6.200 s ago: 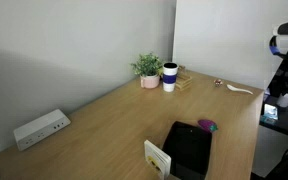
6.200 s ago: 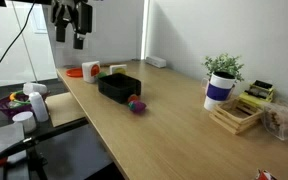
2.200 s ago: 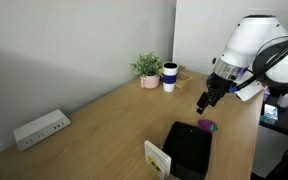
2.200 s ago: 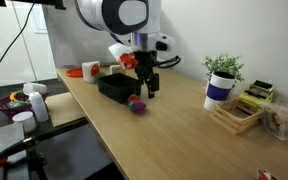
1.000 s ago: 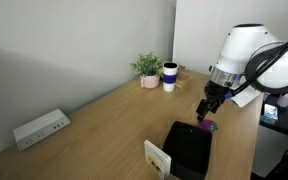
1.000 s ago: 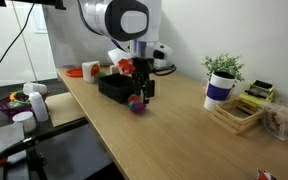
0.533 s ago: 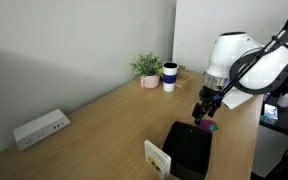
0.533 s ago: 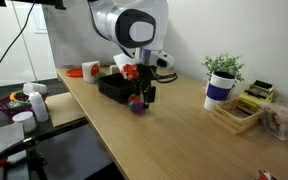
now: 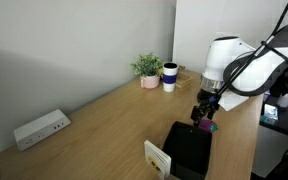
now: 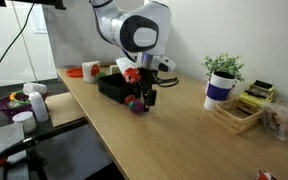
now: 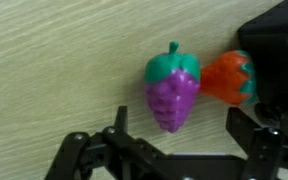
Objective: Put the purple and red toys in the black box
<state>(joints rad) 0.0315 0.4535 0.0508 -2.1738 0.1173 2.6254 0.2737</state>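
My gripper closes on the purple toy now, since its lower end (image 11: 171, 110) sits between my open fingers, level with their sides.
A purple grape toy with a green top (image 11: 172, 90) lies on the wooden table, with a red strawberry toy (image 11: 229, 78) touching its right side, next to the black box (image 11: 276, 45). In the wrist view my gripper (image 11: 187, 128) is open, its two fingers on either side of the purple toy's lower end. In both exterior views the gripper (image 9: 203, 117) (image 10: 142, 98) hangs low over the toys (image 9: 210, 126) (image 10: 134, 103), beside the black box (image 9: 188, 150) (image 10: 114, 86).
A potted plant (image 9: 148, 69) and a blue-and-white cup (image 9: 170, 77) stand at the back of the table. A white power strip (image 9: 39, 129) lies near the wall. A wooden tray (image 10: 238, 113), a plant and a cup (image 10: 220, 84) are at one end.
The arm has come in from off the table and lowered over the toys; over the last second the open gripper dropped down around the purple toy.
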